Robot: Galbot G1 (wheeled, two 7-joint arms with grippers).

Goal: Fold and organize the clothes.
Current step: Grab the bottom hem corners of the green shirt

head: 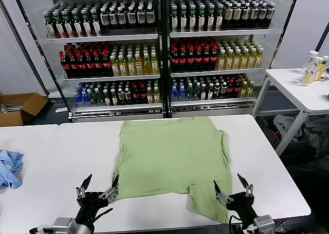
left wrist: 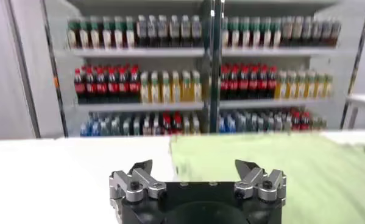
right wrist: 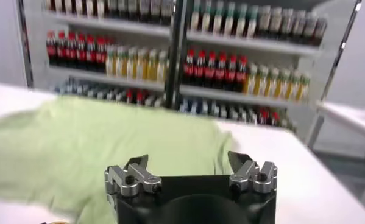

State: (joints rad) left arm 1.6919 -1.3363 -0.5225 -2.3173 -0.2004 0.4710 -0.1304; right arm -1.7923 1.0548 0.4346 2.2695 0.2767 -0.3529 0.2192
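Note:
My left gripper grabs the light green T-shirt (head: 167, 154) by its hem corner (head: 118, 195) next, to fold the shirt over on itself.
The light green T-shirt (head: 167, 154) lies spread flat on the white table (head: 262, 157), plain side up, with one sleeve (head: 208, 200) reaching the near edge. My left gripper (head: 98, 184) is open and empty at the shirt's near left corner. My right gripper (head: 232, 187) is open and empty just right of the near sleeve. The shirt shows ahead of the open left gripper (left wrist: 194, 166) in the left wrist view (left wrist: 279, 164). It also lies ahead of the open right gripper (right wrist: 188, 160) in the right wrist view (right wrist: 97, 140).
A crumpled light blue cloth (head: 9, 168) lies on the table at far left. Shelves of bottles (head: 164, 49) stand behind the table. A cardboard box (head: 20, 108) sits on the floor at left. A second white table (head: 303, 87) with bottles stands at right.

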